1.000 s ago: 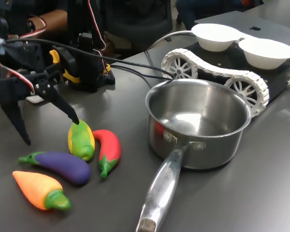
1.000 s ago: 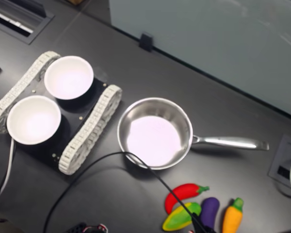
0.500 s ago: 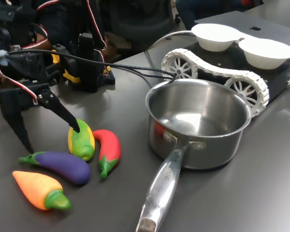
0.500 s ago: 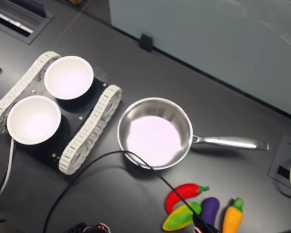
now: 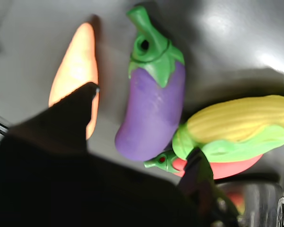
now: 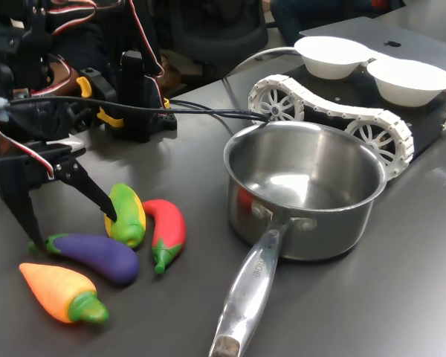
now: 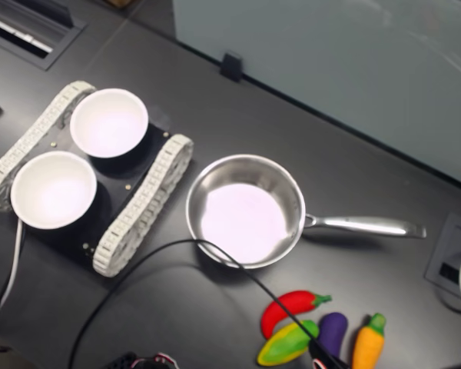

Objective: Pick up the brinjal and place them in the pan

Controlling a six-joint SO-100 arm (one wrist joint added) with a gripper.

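Observation:
I will place the brinjal in the pan, so my gripper will grab it by its purple body (image 6: 100, 255).
The brinjal (image 6: 97, 255), glossy purple with a green stem cap, lies on the dark table at the first exterior view's lower left. It fills the middle of the wrist view (image 5: 154, 113) and shows near the lower edge of the second exterior view (image 7: 332, 330). My gripper (image 6: 74, 229) is open and low over its stem end. One black fingertip (image 6: 36, 239) stands beside the stem, the other (image 6: 111, 217) against the corn toy. The brinjal lies between the fingers in the wrist view, untouched as far as I can see. The steel pan (image 6: 334, 234) stands empty to the right, its handle (image 7: 365, 225) pointing away from the bowls.
A yellow-green corn toy (image 6: 126, 216), a red chilli (image 6: 166, 227) and an orange carrot (image 6: 59, 291) lie tight around the brinjal. Behind the pan a white tracked vehicle (image 6: 320, 111) carries two white bowls (image 6: 334, 56). Black cables (image 6: 201, 111) run across the table.
My gripper has come down and a little toward the first exterior view's lower left, from higher above the brinjal's stem end to straddling it. The toys and pan have not moved.

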